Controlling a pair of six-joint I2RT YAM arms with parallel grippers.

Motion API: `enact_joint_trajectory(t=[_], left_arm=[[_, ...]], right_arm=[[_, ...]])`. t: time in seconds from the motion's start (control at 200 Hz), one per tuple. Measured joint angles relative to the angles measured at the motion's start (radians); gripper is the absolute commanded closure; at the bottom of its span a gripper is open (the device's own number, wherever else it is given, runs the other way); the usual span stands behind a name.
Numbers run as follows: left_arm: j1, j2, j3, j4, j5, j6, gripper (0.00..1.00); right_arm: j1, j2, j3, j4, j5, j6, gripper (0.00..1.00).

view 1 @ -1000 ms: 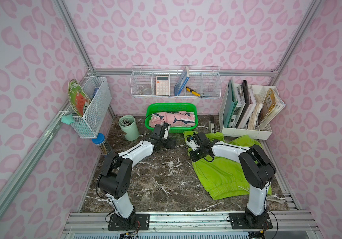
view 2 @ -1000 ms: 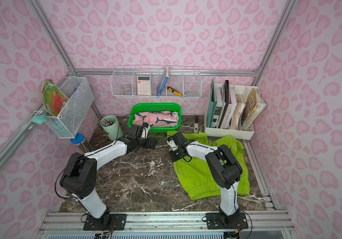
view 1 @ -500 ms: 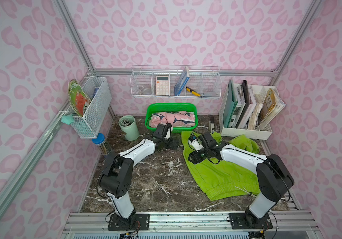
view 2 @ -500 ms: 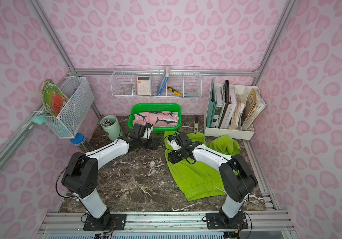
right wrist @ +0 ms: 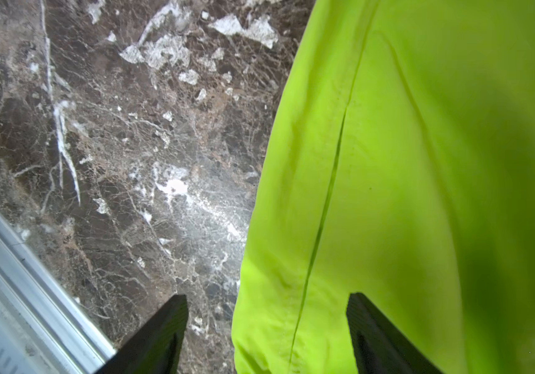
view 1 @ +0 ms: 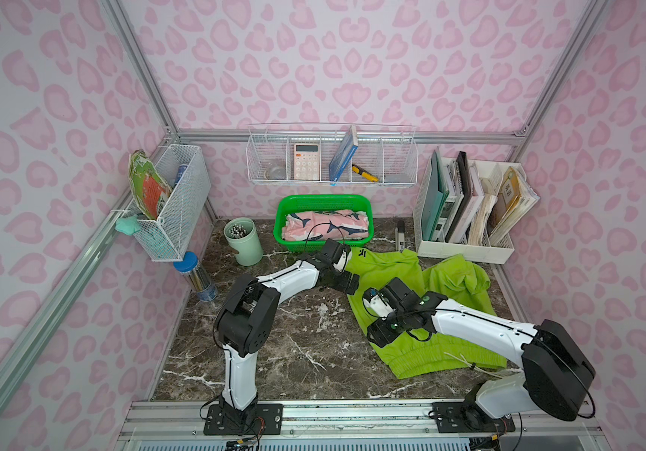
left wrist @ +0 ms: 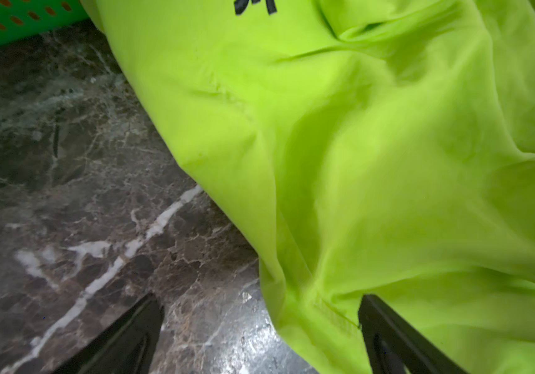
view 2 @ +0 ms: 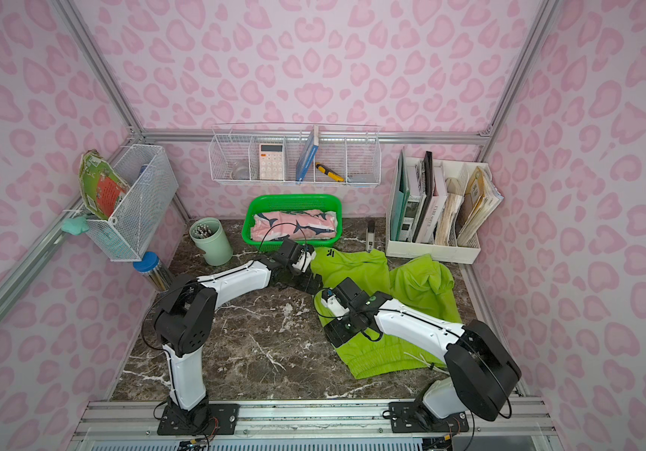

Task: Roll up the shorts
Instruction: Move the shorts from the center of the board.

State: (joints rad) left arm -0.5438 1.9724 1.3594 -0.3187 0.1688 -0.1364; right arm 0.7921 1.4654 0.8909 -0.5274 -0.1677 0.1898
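Note:
My left gripper should next grip the green shorts by their outer side edge near the logo end (view 1: 362,254). Then it can pull them straight for rolling up.
The lime green shorts (view 1: 423,355) lie spread on the marble table at the right, black logo (view 1: 362,254) at the far end, in both top views (view 2: 352,269). The pink shark-print shorts (view 1: 325,226) sit rolled in the green basket (view 1: 323,199). My left gripper (view 1: 347,284) is open at the green shorts' far left edge; in the left wrist view that hem (left wrist: 308,307) lies between its spread jaws (left wrist: 259,307). My right gripper (view 1: 377,332) is open low over the shorts' left side, the cloth edge (right wrist: 292,291) between its jaws (right wrist: 267,301), not pinched.
A mint pen cup (view 1: 243,242) and a blue-lidded jar (view 1: 196,273) stand at the back left. A white file organiser (view 1: 466,218) fills the back right. Wire baskets hang on the walls. A small stapler-like item (view 1: 400,236) lies beside the basket. The front rail (right wrist: 17,275) is near.
My right gripper has gone from shut to open, letting go of the green shorts after drawing them slightly to the left. The shorts now lie about as long and as rumpled as before. The left arm moved right and lower, to the green shorts' edge.

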Motion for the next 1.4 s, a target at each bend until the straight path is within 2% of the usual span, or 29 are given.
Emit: enact_joint_trajectory(t=[0.26,0.39,0.475,0.585,0.69,0.77,0.855,0.915,1.14,1.4], left_arm=[[-0.009,0.012,-0.003,-0.025,0.004,-0.004,0.03],[-0.01,0.03,-0.003,-0.027,0.015,-0.015,0.13],[-0.011,0.042,-0.002,-0.03,0.026,-0.018,0.25],[-0.012,0.055,0.007,-0.038,0.036,-0.018,0.45],[-0.012,0.064,0.012,-0.042,0.05,-0.026,0.64],[-0.012,0.068,0.012,-0.042,0.055,-0.041,0.77],[-0.012,0.072,0.011,-0.043,0.054,-0.045,1.0],[-0.011,0.069,-0.002,-0.038,0.053,-0.048,1.0],[0.006,-0.012,-0.102,-0.045,-0.025,-0.065,1.0],[0.126,-0.082,-0.097,-0.191,-0.154,-0.066,1.0]], right_arm=[[0.07,0.047,-0.003,-0.065,0.034,0.15,0.19],[0.092,0.05,-0.053,-0.063,0.043,0.224,0.2],[0.1,0.062,-0.071,-0.055,0.047,0.253,0.24],[0.105,0.073,-0.076,-0.045,0.067,0.278,0.38],[0.114,0.093,-0.072,-0.034,0.084,0.282,0.62],[0.124,0.113,-0.062,-0.008,0.082,0.287,0.77],[0.142,0.142,-0.043,0.027,0.064,0.288,0.91],[0.155,0.161,-0.024,0.044,0.049,0.288,1.0],[0.195,0.258,0.08,0.095,-0.035,0.269,1.0],[0.251,0.418,0.286,0.111,-0.103,0.199,1.0]])
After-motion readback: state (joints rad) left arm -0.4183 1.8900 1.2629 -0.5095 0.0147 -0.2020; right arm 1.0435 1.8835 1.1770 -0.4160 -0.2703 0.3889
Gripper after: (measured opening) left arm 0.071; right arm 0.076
